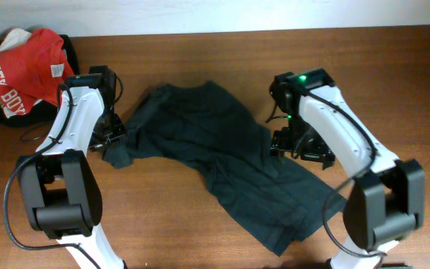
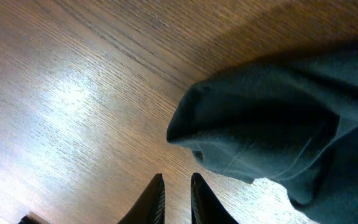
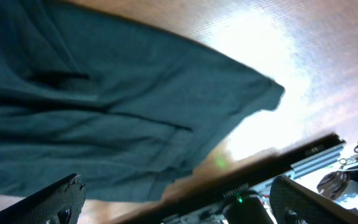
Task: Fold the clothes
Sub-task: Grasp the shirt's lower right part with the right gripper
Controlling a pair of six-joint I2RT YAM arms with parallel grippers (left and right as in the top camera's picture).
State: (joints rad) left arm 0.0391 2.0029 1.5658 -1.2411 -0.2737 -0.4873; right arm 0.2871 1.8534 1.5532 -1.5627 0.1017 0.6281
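I will grab the black shirt's sleeve end (image 1: pixel 116 155) (image 2: pixel 194 135) next with my left gripper, opposite my right gripper. Then I will stretch and spread the shirt so it can be folded.
The black shirt (image 1: pixel 222 161) lies plain side up, rumpled, running diagonally from the table's upper middle to the lower right; no letters show. My left gripper (image 1: pixel 111 139) hovers at the shirt's left sleeve end. In the left wrist view its fingers (image 2: pixel 176 190) are nearly together with only bare wood between them, and the folded sleeve (image 2: pixel 272 118) lies just ahead. My right gripper (image 1: pixel 298 146) is at the shirt's right edge. In the right wrist view its fingers (image 3: pixel 176 202) are wide apart and empty, above the shirt's edge (image 3: pixel 117 112).
A red shirt with white lettering (image 1: pixel 21 67) is bunched on a dark item at the table's back left corner. The wooden table (image 1: pixel 394 90) shows bare to the right of the shirt and along the front left.
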